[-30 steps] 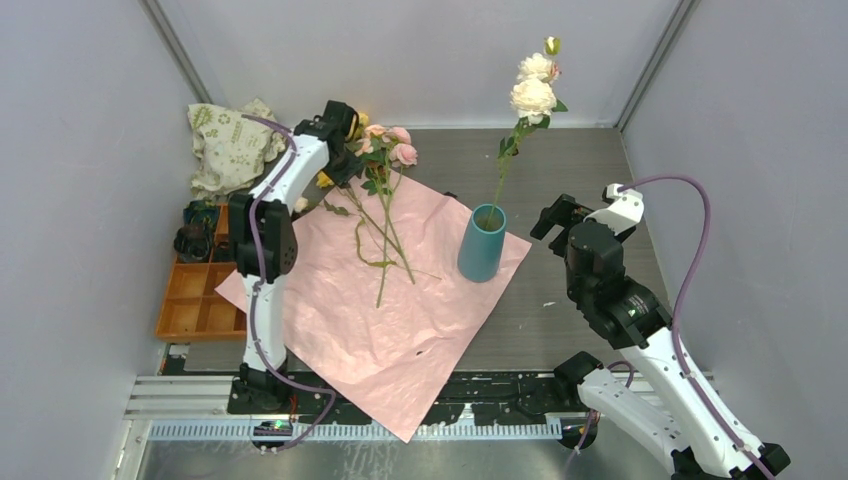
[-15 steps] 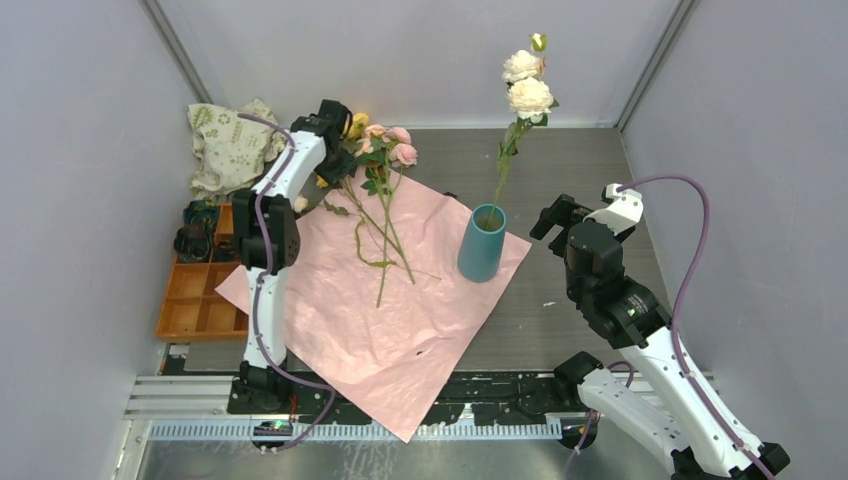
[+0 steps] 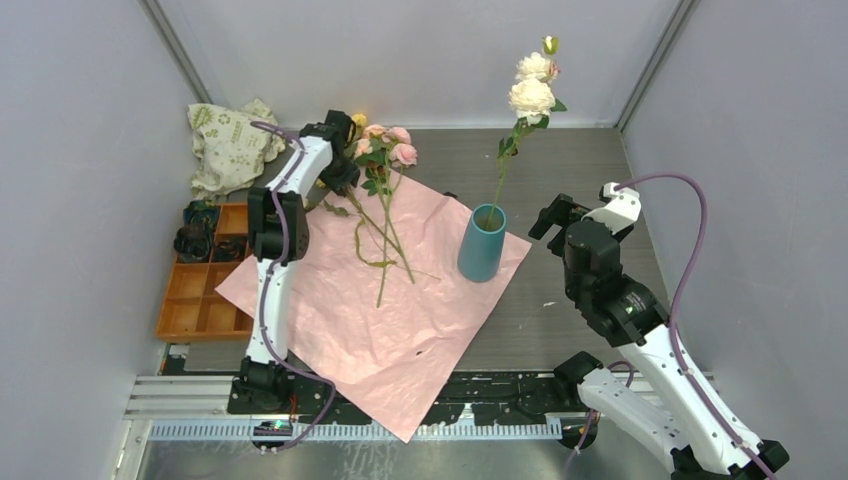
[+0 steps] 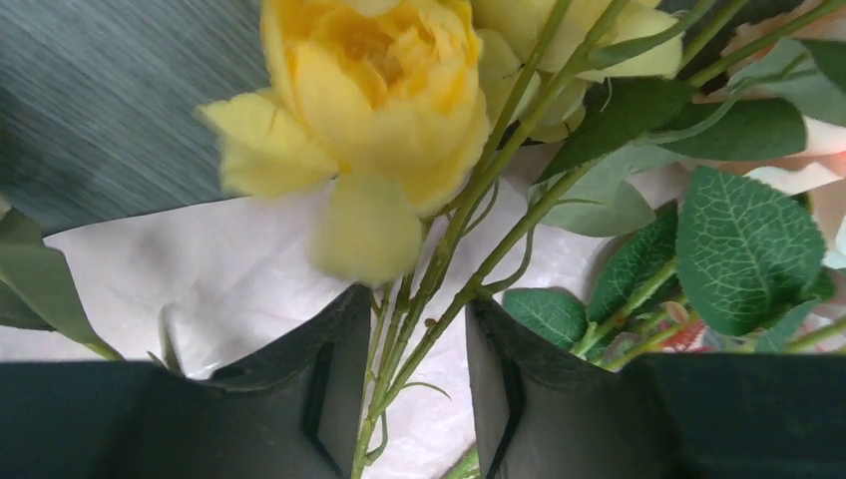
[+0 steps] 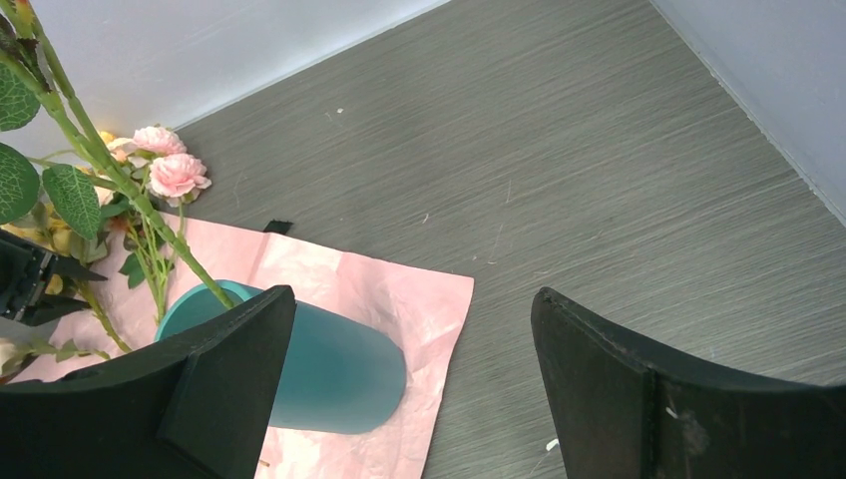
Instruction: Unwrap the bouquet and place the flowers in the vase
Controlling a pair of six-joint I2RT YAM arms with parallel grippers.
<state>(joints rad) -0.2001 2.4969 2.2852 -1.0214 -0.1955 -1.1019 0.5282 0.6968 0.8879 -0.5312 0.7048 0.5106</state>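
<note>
My fingers reach down on both sides of the green stems below the yellow bloom [image 3: 358, 120] [image 4: 384, 105], so my left gripper is ready to close on those stems.
The pink wrapping paper [image 3: 400, 310] lies spread flat on the table. On its far part rest the loose flowers [image 3: 385, 215]: pink blooms [image 3: 398, 148] and several yellow ones. My left gripper [image 3: 340, 172] hovers over their stems just below the heads. In the left wrist view the left gripper [image 4: 417, 304] stands open around several green stems [image 4: 429, 269], which lean toward one finger without being pinched. The teal vase [image 3: 482, 243] stands upright on the paper's right corner and holds a white-flowered stem [image 3: 532, 95]. My right gripper [image 3: 553, 215] is wide open and empty, right of the vase [image 5: 329, 364].
A beige printed cloth bag [image 3: 230, 140] lies at the back left corner. An orange compartment tray [image 3: 200, 295] sits along the left wall. A small black scrap [image 3: 450, 196] lies at the paper's far edge. Grey walls close in three sides.
My left gripper shifted slightly right and toward the near side along the stems, its jaws a little wider. The white flower swayed in the vase. The right arm stayed put.
</note>
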